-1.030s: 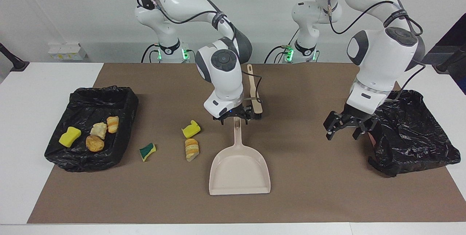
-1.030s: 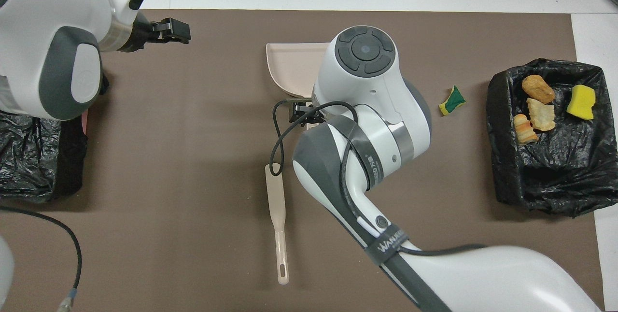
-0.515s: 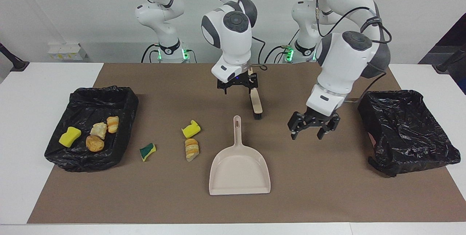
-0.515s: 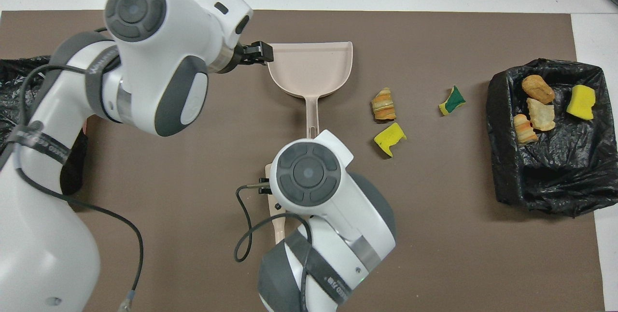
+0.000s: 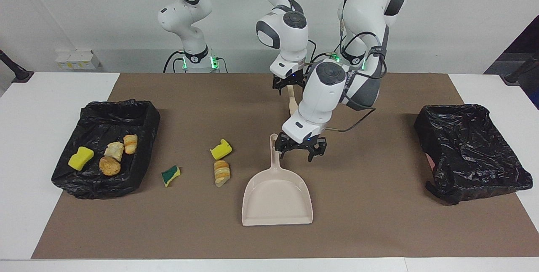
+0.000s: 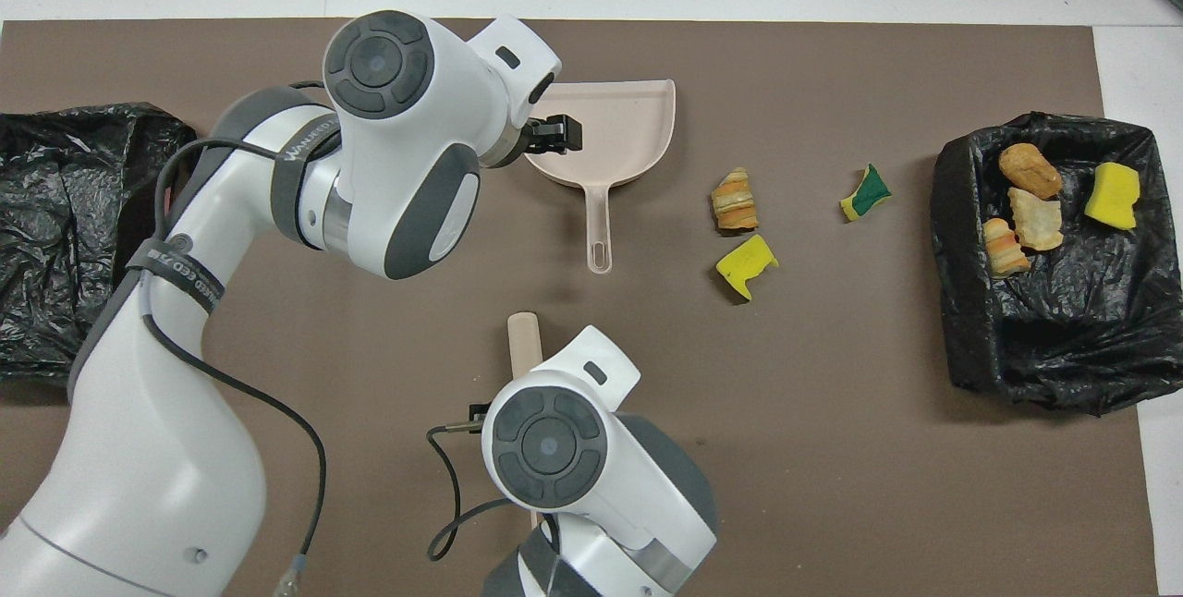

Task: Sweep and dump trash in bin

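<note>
My left gripper's fingers are beside the beige pan [image 6: 623,131], short of the dustpan's handle [image 6: 599,233], so closing now would miss. My left gripper should lower about 4 cm and move about 3 cm toward the handle first.
The beige dustpan [image 5: 276,198] lies flat mid-table, its handle [image 5: 274,148] pointing toward the robots; it also shows in the overhead view [image 6: 617,130]. My left gripper [image 5: 300,150] is open and hovers just beside the handle's end, toward the left arm's end. The beige brush [image 5: 291,97] lies nearer to the robots, with its head showing in the overhead view [image 6: 525,343]. My right gripper [image 5: 288,84] is open over the brush handle. Three scraps lie loose on the mat: a yellow sponge [image 5: 220,150], a striped bread lump [image 5: 221,172] and a green-yellow sponge [image 5: 170,175].
A black-lined bin [image 5: 113,105] toward the right arm's end holds several scraps, among them a yellow sponge [image 5: 81,158]. A second black-lined bin [image 5: 471,150] stands toward the left arm's end. A brown mat [image 5: 379,221] covers the table.
My left gripper has swung from the bin at the left arm's end to the dustpan handle. My right gripper has left the dustpan handle and come down over the brush. Dustpan and scraps have not moved.
</note>
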`<action>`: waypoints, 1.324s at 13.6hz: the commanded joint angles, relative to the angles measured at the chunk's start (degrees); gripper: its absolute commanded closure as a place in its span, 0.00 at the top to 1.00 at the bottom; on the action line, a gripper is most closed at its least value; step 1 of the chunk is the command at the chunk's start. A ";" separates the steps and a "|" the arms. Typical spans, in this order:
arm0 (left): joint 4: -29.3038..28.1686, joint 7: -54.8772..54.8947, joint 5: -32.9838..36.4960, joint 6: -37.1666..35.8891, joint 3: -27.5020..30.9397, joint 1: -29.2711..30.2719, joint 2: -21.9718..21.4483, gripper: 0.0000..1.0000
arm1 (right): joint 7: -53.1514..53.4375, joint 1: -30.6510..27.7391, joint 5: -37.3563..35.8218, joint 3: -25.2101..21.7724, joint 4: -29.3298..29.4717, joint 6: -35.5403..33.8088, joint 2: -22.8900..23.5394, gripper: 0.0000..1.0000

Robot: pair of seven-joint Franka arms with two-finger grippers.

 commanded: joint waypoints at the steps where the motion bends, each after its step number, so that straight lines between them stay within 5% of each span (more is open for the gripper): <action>1: -0.68 -1.93 1.82 1.45 1.01 -3.69 1.87 1.00 | 2.02 1.67 0.60 0.09 -4.87 1.96 -1.58 0.86; 7: -2.89 -4.04 2.00 -1.36 1.37 -5.01 0.47 1.00 | 1.41 2.83 1.04 0.18 -5.58 3.55 -0.96 0.61; 8: -2.88 -4.13 1.91 -1.80 1.28 -5.10 0.47 0.61 | 1.41 2.83 1.04 0.09 -5.32 3.55 -0.79 0.59; 9: -2.88 -4.13 1.91 -2.07 1.28 -4.93 0.47 0.11 | 1.32 2.83 1.04 0.09 -5.06 3.46 -0.70 0.59; 10: -2.80 -4.05 2.26 -2.33 1.28 -4.58 0.47 0.00 | 1.23 2.83 1.04 0.09 -4.97 3.46 -0.61 0.56; 12: -2.79 -3.43 5.23 -1.72 1.28 -4.58 0.47 0.00 | 1.40 2.83 1.04 0.09 -4.70 3.37 -0.52 0.23; 14: -2.62 0.32 8.75 -0.84 1.28 -3.70 0.38 0.00 | 2.19 2.74 1.13 0.09 -4.62 2.41 -0.52 0.00; 18: -3.41 24.48 8.51 -1.54 1.37 1.13 -3.92 0.00 | 4.04 1.86 1.04 -0.08 -4.44 -0.66 -2.80 0.00</action>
